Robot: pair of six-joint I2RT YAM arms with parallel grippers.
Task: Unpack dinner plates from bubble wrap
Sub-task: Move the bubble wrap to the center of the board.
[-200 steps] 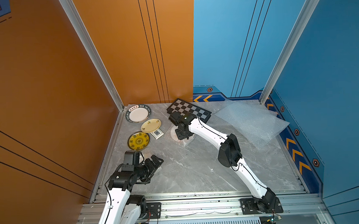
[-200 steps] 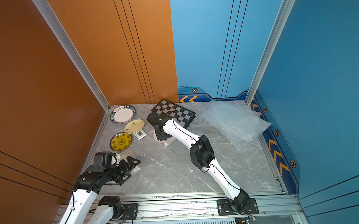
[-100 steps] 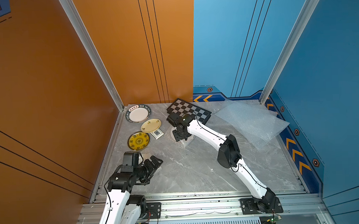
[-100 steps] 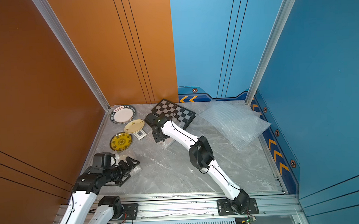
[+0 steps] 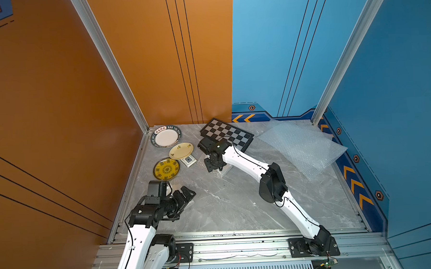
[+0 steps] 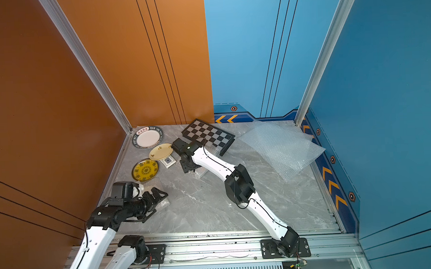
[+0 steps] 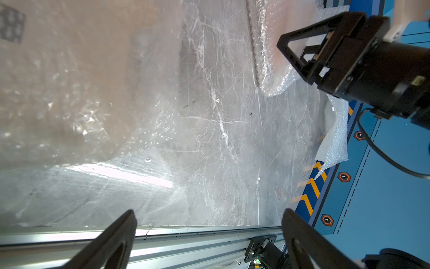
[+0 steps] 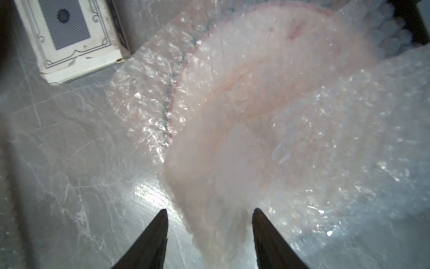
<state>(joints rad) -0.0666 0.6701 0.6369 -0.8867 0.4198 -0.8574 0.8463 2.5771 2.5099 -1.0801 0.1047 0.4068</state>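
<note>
I next need to pinch the loose fold of bubble wrap beyond the plate's near edge with my right gripper, to draw the wrapped plate into open space for unpacking.
Three bare dinner plates lie at the back left: a white one with a lettered rim (image 5: pixel 166 137) (image 6: pixel 147 138), a pale yellow one (image 5: pixel 181 150) and a dark-rimmed yellow patterned one (image 5: pixel 166 169). Another plate (image 8: pixel 267 104) lies on the table, still covered in bubble wrap. My right gripper (image 8: pixel 209 210) (image 5: pixel 213 165) hovers low over its edge. Its jaws are open, and a loose fold of wrap rises between them without touching either finger. My left gripper (image 7: pixel 209 212) (image 5: pixel 187 193) is wide open and holds nothing, at the front left by another plate in bubble wrap (image 6: pixel 162 203).
A pile of loose bubble wrap sheets (image 5: pixel 302 146) fills the back right corner. A black-grey checkerboard (image 5: pixel 225 134) lies at the back behind the right gripper. A small white card box (image 8: pixel 69 37) (image 5: pixel 188 160) sits next to the wrapped plate. Orange and blue walls enclose the table.
The right gripper's jaws have spread apart, and the gripper has shifted slightly toward the front left over the wrapped plate. The left arm has stayed where it was.
</note>
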